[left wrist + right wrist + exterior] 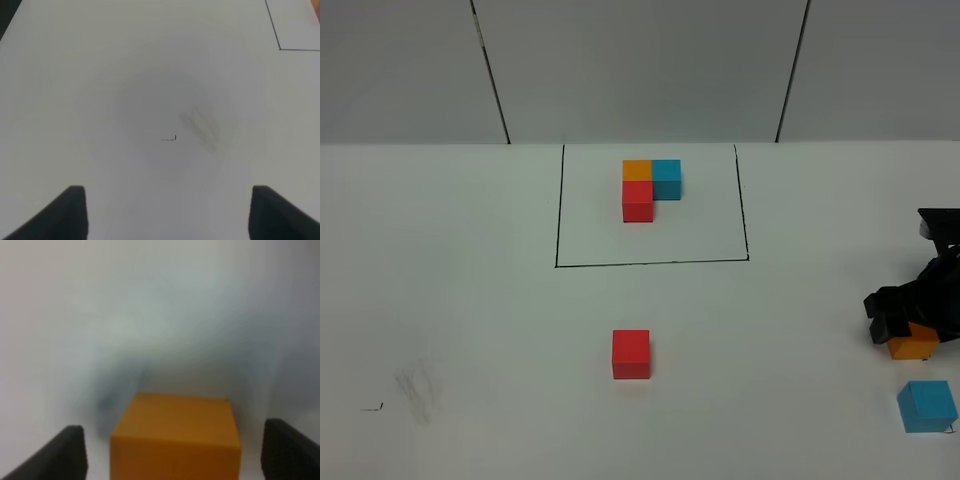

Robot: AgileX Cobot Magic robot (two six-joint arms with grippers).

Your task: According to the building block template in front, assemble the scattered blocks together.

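I should next grab the scattered orange cube (913, 346) by its opposite sides with my right gripper. Then I will join it to the scattered red cube (631, 355) as the template shows.
The building block template (651, 186) is an L of orange, blue and red cubes inside a black-lined rectangle (650, 263) at the back middle. The scattered red cube (631, 354) sits alone at the front middle. The scattered orange cube (913, 346) lies at the far right, between the fingers of my right gripper (903, 328). In the right wrist view the orange cube (175, 435) sits between the spread fingers of that gripper (175, 442), with gaps on both sides. The scattered blue cube (927, 405) lies just in front of it. My left gripper (167, 200) is open over bare table.
A grey smudge (415, 390) and a small black mark (372, 407) are on the table at the front left; both show in the left wrist view (200, 125). A corner of the black frame (280, 48) shows there too. A grey wall stands behind.
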